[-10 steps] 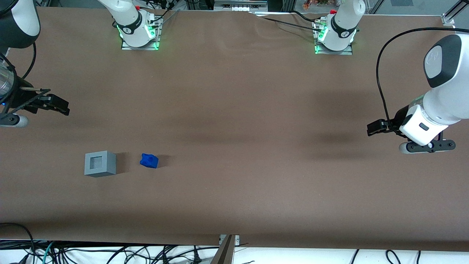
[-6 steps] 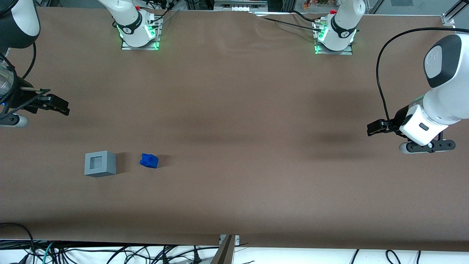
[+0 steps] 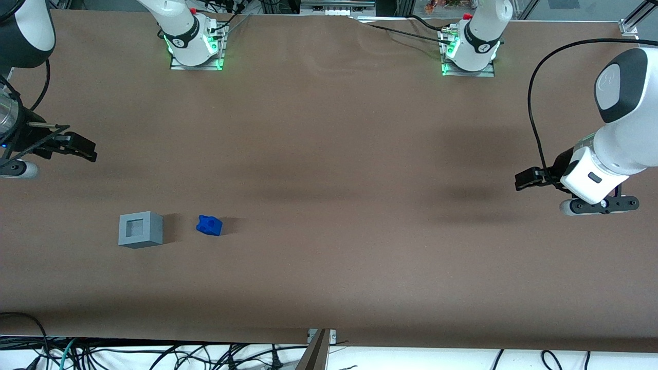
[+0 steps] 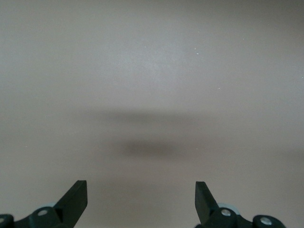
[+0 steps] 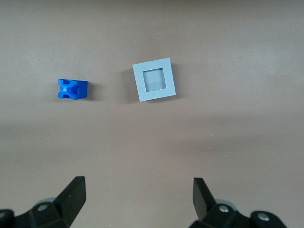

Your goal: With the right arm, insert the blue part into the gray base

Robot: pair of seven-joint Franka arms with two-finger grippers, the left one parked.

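Note:
My right gripper should next grab the blue part by its body (image 3: 209, 225), and then it should insert the blue part into the gray base's hollow (image 3: 134, 227).
The gray base (image 3: 140, 229) stands on the brown table with its square recess facing up. The blue part (image 3: 209, 225) lies beside it, a small gap apart, on the side toward the parked arm. My right gripper (image 3: 85, 147) hangs above the table at the working arm's end, farther from the front camera than the base. It is open and empty. In the right wrist view the open gripper (image 5: 137, 183) looks down on the gray base (image 5: 155, 80) and the blue part (image 5: 72, 89), both well clear of the fingers.
Two arm bases with green lights (image 3: 194, 49) (image 3: 469, 51) are bolted at the table edge farthest from the front camera. Cables (image 3: 154, 354) lie below the near edge. Brown table (image 3: 329, 169) spreads round the two parts.
The right gripper has stayed in place. The gray base and the blue part have not moved.

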